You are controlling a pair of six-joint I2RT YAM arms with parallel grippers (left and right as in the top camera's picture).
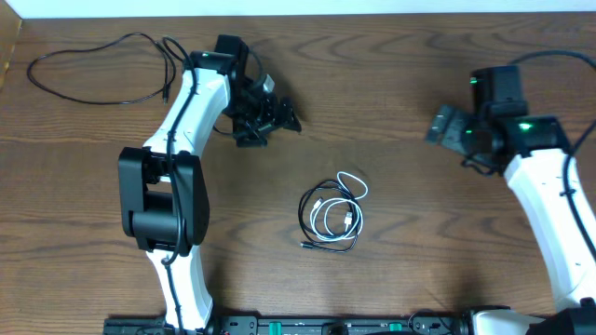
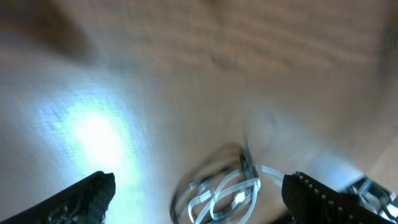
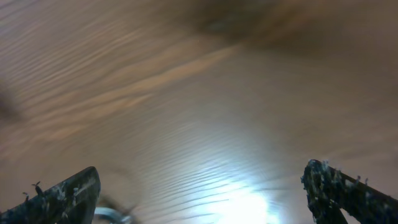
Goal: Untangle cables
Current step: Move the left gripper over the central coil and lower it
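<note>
My left gripper is to untangle the cables next, so it needs to grab the white cable by its loop protruding beyond the black coil (image 1: 359,183) and pull it free.
A white cable (image 1: 354,181) and a black cable (image 1: 304,209) lie coiled together in one small tangle at the table's middle. Another black cable (image 1: 31,70) lies apart in a wide loop at the far left. My left gripper (image 1: 273,126) hovers up and left of the tangle, open and holding nothing. Its wrist view is blurred: the gripper (image 2: 199,199) frames the white loops (image 2: 224,193) below it. My right gripper (image 1: 438,126) is far to the right of the tangle. The right wrist view shows that gripper (image 3: 202,193) open over bare wood, with a bit of cable (image 3: 112,214) at the bottom edge.
The wooden table (image 1: 419,242) carries only the cables. The left arm's black joint housing (image 1: 163,200) stands left of the tangle. The right arm's white link (image 1: 549,214) runs along the right side.
</note>
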